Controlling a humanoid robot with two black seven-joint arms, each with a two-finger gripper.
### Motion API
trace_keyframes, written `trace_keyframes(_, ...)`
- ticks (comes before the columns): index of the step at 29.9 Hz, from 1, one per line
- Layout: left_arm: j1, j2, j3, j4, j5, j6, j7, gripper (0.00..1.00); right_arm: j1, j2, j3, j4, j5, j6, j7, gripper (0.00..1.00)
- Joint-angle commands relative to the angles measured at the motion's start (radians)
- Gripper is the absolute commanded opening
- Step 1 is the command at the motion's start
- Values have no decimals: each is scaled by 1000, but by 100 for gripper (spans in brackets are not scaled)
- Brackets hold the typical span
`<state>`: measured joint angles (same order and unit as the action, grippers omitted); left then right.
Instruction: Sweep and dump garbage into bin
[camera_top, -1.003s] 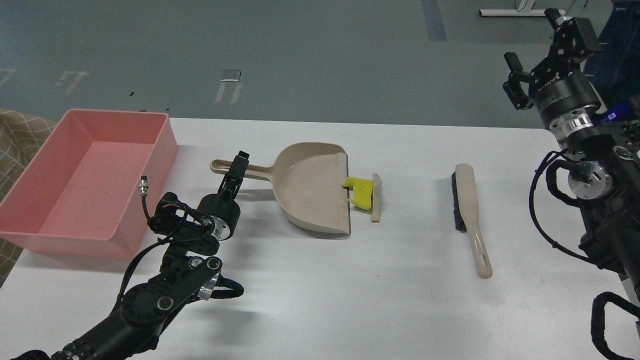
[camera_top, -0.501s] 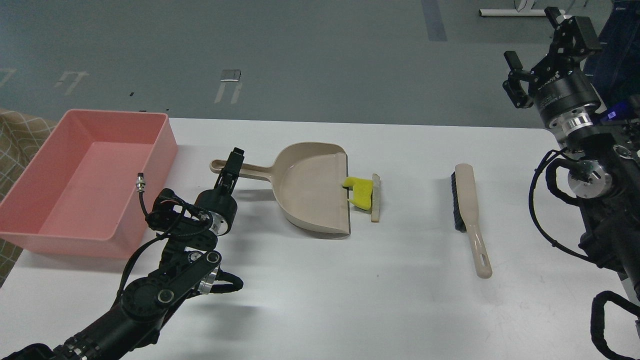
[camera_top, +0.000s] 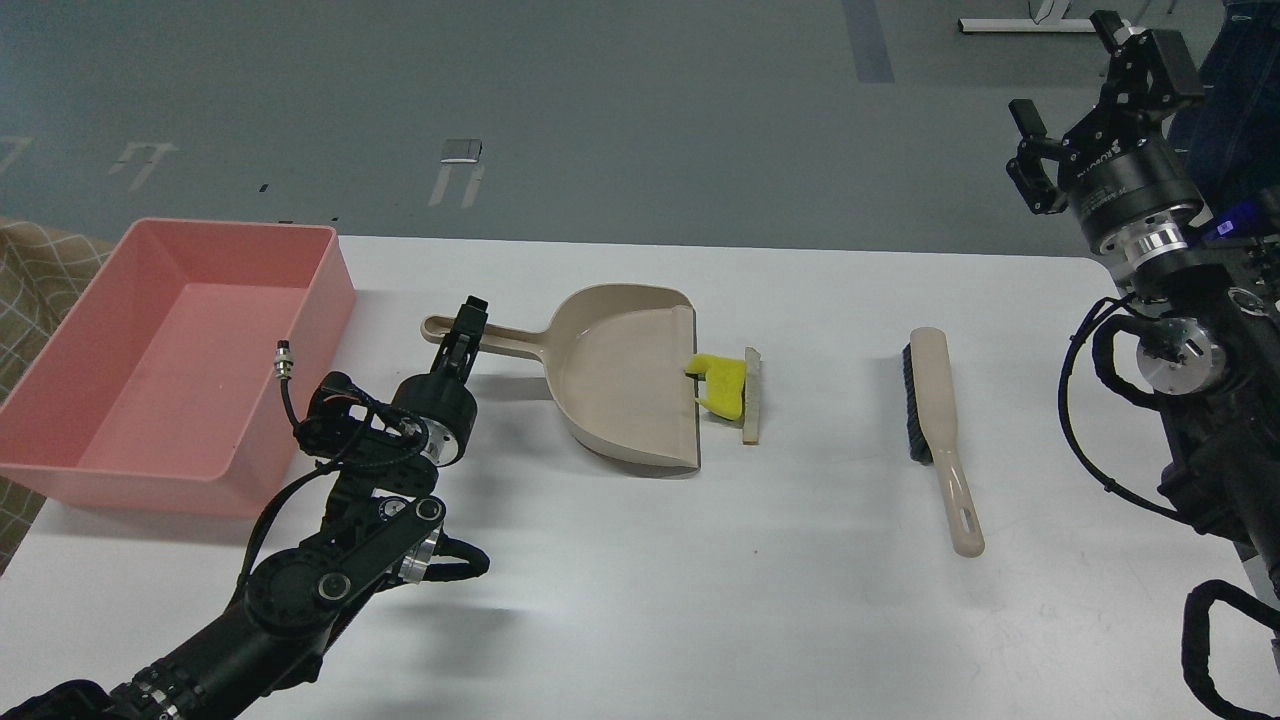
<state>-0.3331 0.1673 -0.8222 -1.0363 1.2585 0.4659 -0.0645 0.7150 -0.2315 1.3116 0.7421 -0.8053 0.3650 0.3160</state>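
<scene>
The beige brush has black bristles along one side of its head. I should grab it next with my right gripper by its slim handle (camera_top: 960, 504), where both sides are bare, to sweep.
The garbage lies at the dustpan's open lip: a bent yellow piece (camera_top: 722, 385) and, just to its right, a flat pale slice (camera_top: 752, 396). The beige dustpan (camera_top: 620, 380) lies flat, its handle (camera_top: 505, 342) pointing left. The pink bin (camera_top: 150, 300) stands at the table's left end and looks empty. My left gripper (camera_top: 465, 332) is at the dustpan handle, seen end-on and dark, so its fingers cannot be told apart. My right gripper (camera_top: 1090, 100) is open and empty, raised high at the far right.
A beige brush with black bristles (camera_top: 940, 430) lies on the white table (camera_top: 700, 600) right of the garbage, handle toward me. The table's far edge runs just behind the bin and dustpan. A checked cloth (camera_top: 40, 270) shows at the left edge.
My left gripper has shifted slightly left along the dustpan handle and settled over it. The right arm has barely moved. Garbage, dustpan and brush are unmoved.
</scene>
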Motion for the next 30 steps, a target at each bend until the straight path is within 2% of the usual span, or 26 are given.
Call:
trace_keyframes(1, -1, 1, 0, -1, -1, -1, -1, 0, -2, 0, 0, 0, 0, 0, 0, 100)
trace_keyframes(11, -14, 1, -3, -7, 1, 2, -5, 0, 1, -6, -2, 0, -2, 2, -2, 100)
trace_keyframes(17, -23, 6, -3, -21, 5, 5, -21, 0, 20, -130, -159, 39, -2, 5, -23, 100)
trace_keyframes(21, -23, 5, 0, -22, 6, 17, -40, 0, 24, -316, -377, 213, -2, 6, -55, 100)
trace_keyframes(23, -23, 5, 0, -24, 7, 17, -49, 0, 24, -373, -419, 267, -8, 6, -66, 100)
trace_keyframes(27, -23, 5, 0, -36, 9, 19, -73, 0, 29, -578, -527, 437, -28, 11, -149, 100)
trace_keyframes(30, -21, 8, 1, -39, 7, 19, -83, 0, 35, -698, -586, 523, -79, 15, -169, 100)
